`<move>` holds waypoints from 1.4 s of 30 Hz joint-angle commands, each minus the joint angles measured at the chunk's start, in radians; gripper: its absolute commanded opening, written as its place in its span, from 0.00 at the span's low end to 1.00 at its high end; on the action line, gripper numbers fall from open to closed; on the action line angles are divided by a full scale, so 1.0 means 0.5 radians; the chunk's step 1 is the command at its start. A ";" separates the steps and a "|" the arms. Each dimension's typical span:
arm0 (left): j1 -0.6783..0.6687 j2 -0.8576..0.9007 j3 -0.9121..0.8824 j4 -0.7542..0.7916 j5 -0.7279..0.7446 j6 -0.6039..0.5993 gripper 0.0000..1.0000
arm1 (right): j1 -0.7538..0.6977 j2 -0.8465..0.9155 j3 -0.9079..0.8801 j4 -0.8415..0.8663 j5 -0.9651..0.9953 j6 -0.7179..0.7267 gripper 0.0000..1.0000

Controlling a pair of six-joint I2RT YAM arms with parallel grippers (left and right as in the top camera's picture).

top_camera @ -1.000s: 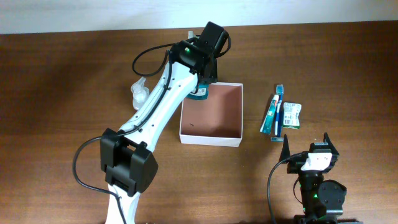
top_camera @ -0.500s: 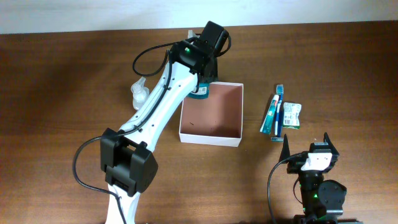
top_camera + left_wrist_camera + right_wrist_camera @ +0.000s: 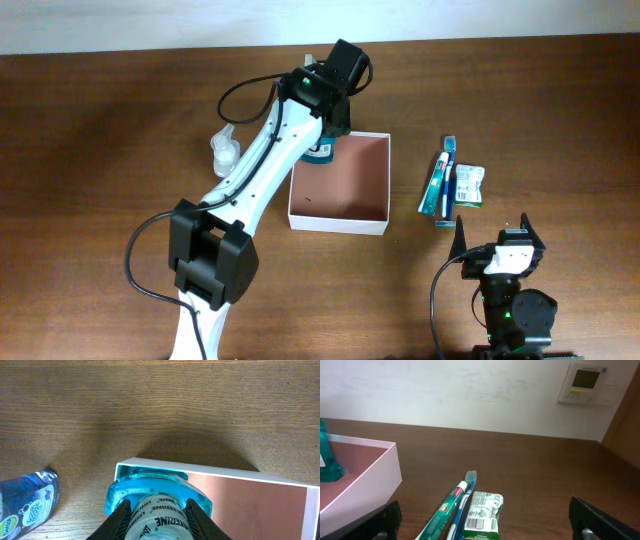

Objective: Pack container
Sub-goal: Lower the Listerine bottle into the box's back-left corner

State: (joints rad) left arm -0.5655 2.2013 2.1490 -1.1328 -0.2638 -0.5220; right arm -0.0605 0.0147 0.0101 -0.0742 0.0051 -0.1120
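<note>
The teal mouthwash bottle's lower body (image 3: 319, 152) is inside the container's white rim (image 3: 362, 133) at the far corner, so it is now time for my left gripper to let go.
The container (image 3: 340, 212), a square white-walled box with a reddish-brown inside, sits mid-table; it also shows in the left wrist view (image 3: 260, 480) and the right wrist view (image 3: 375, 477). My left gripper (image 3: 157, 520) is shut on a teal mouthwash bottle (image 3: 160, 497), holding it inside the container's far left corner (image 3: 320, 150). The bottle's base shows in the right wrist view (image 3: 327, 460). My right gripper (image 3: 500, 232) is open and empty near the front edge, in front of a toothpaste tube (image 3: 447, 510), a blue toothbrush (image 3: 465, 500) and a green soap packet (image 3: 482, 512).
A blue-labelled bottle (image 3: 27, 507) lies left of the container. Its clear top shows beside the left arm. Toothpaste (image 3: 436, 180), toothbrush (image 3: 447, 182) and soap packet (image 3: 467, 185) lie right of the container. A wall runs behind the table.
The left arm has shifted slightly; the mouthwash bottle stays held inside the container's far left corner. The right arm has not moved.
</note>
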 commanded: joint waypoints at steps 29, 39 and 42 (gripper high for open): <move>0.050 -0.017 0.095 -0.097 -0.073 0.000 0.52 | -0.011 -0.015 -0.009 -0.011 -0.010 -0.008 0.98; 0.056 -0.069 0.419 -0.311 -0.072 0.107 0.57 | -0.011 -0.015 -0.009 -0.011 -0.010 -0.008 0.98; 0.056 -0.107 0.535 -0.418 -0.081 0.114 0.62 | -0.011 -0.015 -0.009 -0.011 -0.010 -0.008 0.98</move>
State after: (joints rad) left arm -0.5465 2.2002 2.3535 -1.3128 -0.2924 -0.4950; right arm -0.0605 0.0147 0.0101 -0.0738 0.0055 -0.1123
